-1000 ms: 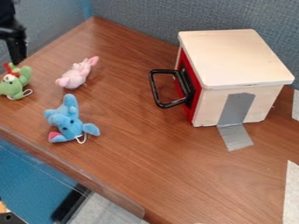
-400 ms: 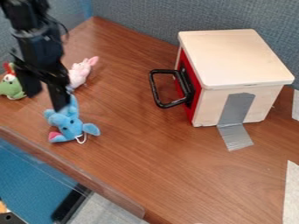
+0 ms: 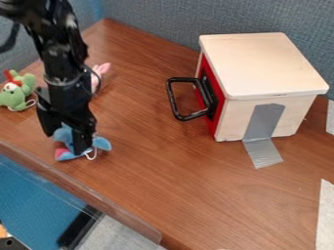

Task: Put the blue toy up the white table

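Observation:
The blue toy needs to be set up on the white box top, so my gripper will grab the plush body of the blue toy (image 3: 101, 143) next.
The black gripper (image 3: 65, 139) hangs down at the left of the camera view, right over the blue toy (image 3: 101, 143). Its two fingers stand apart, one at the toy's left side and one in front of its middle. The plush lies on the brown tabletop, its upper part largely hidden behind the gripper; a pink patch and a white loop show low down. Whether the fingers touch it I cannot tell. At the upper right stands a box with a pale, whitish flat top (image 3: 261, 61), a red front and a black handle.
A green toy (image 3: 14, 95) lies at the left edge. Behind the arm, a pink toy (image 3: 99, 73) is partly hidden. Grey tape (image 3: 263, 127) runs from the box's side down onto the brown table (image 3: 196, 185). Blue-grey panels border the back.
From the upper left, the arm has come in over the blue toy and lowered, now covering much of it. The toys and the box have stayed where they were.

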Motion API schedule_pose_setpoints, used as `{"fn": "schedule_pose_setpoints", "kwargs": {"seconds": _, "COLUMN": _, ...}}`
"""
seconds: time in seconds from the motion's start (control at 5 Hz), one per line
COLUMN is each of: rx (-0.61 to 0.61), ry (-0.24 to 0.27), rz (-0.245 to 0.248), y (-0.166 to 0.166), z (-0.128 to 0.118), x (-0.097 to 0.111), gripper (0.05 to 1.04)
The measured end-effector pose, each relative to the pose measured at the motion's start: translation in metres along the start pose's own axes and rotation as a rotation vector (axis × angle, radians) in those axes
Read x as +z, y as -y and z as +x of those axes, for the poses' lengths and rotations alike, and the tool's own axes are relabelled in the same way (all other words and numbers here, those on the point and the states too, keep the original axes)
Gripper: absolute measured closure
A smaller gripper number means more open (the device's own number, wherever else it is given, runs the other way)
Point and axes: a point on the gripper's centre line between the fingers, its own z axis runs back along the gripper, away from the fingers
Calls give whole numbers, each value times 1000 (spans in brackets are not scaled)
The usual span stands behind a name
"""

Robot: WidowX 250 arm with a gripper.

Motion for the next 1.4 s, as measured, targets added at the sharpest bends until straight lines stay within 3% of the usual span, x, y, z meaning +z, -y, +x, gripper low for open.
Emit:
{"fn": "schedule_pose_setpoints", "kwargs": {"seconds": 0.2, "rx": -4, "ry": -31, "rz": 53, "y": -6, "z": -1, "x": -12, "gripper": 136}}
{"fn": "schedule_pose_setpoints", "kwargs": {"seconds": 0.4, "rx": -23, "ry": -18, "rz": 57, "y": -6, "z": 0, "x": -11, "gripper": 401}}
{"fn": "schedule_pose_setpoints", "kwargs": {"seconds": 0.6, "rx": -39, "ry": 28, "rz": 33, "y": -5, "z": 7, "x": 13, "gripper": 671}}
{"fn": "schedule_pose_setpoints", "kwargs": {"seconds": 0.8, "rx": -42, "ry": 113, "rz": 24, "y": -1, "z": 32, "x": 54, "gripper": 851}}
{"fn": "schedule_pose_setpoints", "kwargs": {"seconds": 1.2, "rx": -172, "ry": 198, "rz": -49, "y": 49, "z": 98, "x": 108, "gripper": 930}}
{"fn": "schedule_pose_setpoints", "kwargs": {"seconds": 1.4, "rx": -237, "ry": 199, "rz": -96, "y": 76, "z": 125, "x": 117, "gripper": 930}}
